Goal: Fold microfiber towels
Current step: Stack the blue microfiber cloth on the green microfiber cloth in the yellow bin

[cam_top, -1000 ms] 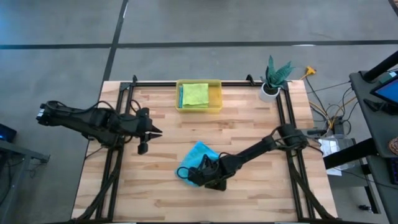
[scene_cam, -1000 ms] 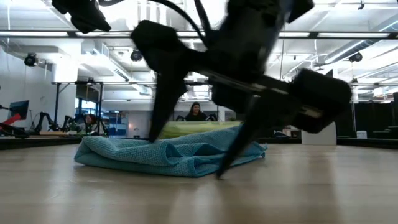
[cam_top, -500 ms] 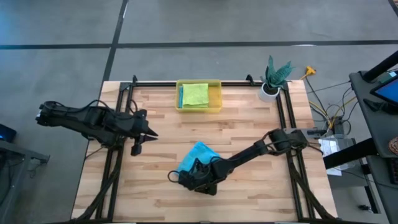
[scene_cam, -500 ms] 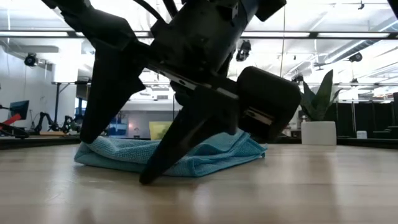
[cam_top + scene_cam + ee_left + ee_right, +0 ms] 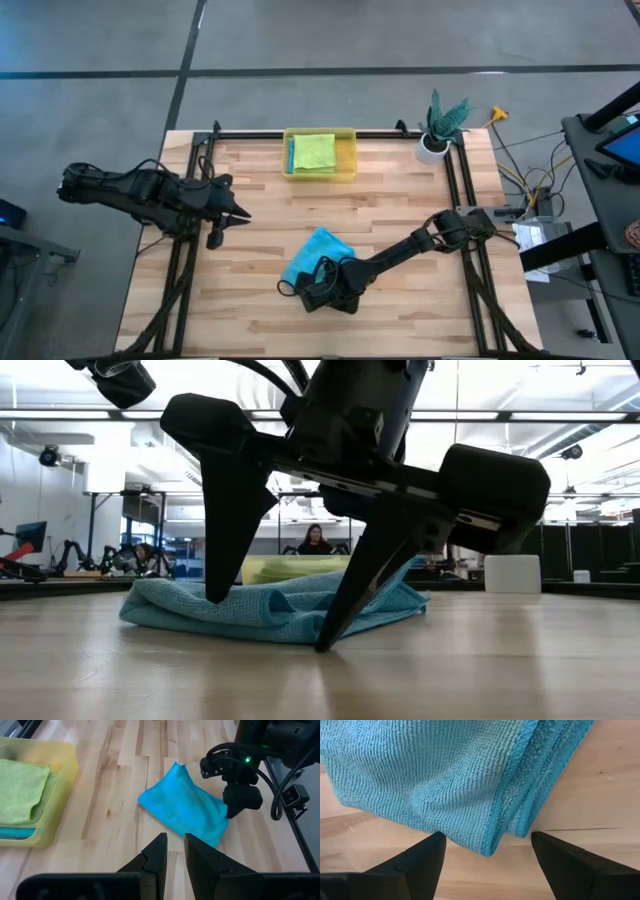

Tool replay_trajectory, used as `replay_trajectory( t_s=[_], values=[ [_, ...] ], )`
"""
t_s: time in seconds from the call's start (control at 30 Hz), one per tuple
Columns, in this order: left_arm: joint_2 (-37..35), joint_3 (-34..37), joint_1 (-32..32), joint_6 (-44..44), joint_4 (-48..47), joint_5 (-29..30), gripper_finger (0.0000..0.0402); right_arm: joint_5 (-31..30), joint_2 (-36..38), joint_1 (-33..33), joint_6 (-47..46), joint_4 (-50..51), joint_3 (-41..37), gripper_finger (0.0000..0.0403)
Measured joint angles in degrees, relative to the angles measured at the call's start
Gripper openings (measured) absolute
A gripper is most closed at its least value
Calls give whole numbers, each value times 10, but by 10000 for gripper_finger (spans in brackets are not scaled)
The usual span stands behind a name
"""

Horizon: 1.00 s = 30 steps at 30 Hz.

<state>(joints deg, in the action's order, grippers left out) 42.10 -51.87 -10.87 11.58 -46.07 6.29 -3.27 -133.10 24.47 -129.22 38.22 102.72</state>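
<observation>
The robot's right gripper isn't ready to close yet and should move farther over the teal towel at its folded corner [image 5: 486,841] first: its fingers have mostly tabletop between them, so they would miss the towel if they closed now.
A teal towel [image 5: 315,255] lies folded in several layers on the wooden table near the middle; it also shows in the low view [image 5: 200,605] and the left wrist view [image 5: 182,807]. My right gripper [image 5: 318,292] is open, pointing down, its fingers standing on either side of the towel's near folded corner [image 5: 492,845]. My left gripper [image 5: 240,212] is shut and empty, above the table's left part, pointing at the towel. A lime green towel [image 5: 314,152] lies folded in the yellow bin [image 5: 348,160], on top of a teal one [image 5: 15,832]. My right gripper comes from above with its fingers wide apart, one fingertip [image 5: 436,840] at the towel's hemmed edge and the other [image 5: 325,642] down at the table beside the fold. I cannot tell whether either finger touches the cloth. The towel lies flat on the table.
The yellow bin stands at the far edge, middle. A potted plant [image 5: 440,130] stands at the far right corner. Black frame rails [image 5: 455,190] run along the table's left, right and far sides. A person [image 5: 314,540] sits in the room beyond.
My right gripper has gone a little toward the table's left edge along the towel's near side and has turned about, staying open. My left gripper has drawn back slightly toward the left edge. The towel has stayed where it was.
</observation>
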Motion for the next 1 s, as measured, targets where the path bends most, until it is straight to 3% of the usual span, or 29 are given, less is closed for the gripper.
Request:
replay_trajectory(
  t_s=[0.47,0.73,1.0],
  values=[
    [19,-39,0,0,-60,-1,52,-107,1,0,-7,0,-20,276],
    [35,-47,0,2,-60,-1,52,-129,-3,0,-6,-30,-33,271],
    [50,-56,0,21,-60,-2,52,-143,-3,-2,2,-75,-60,204]
  ],
)
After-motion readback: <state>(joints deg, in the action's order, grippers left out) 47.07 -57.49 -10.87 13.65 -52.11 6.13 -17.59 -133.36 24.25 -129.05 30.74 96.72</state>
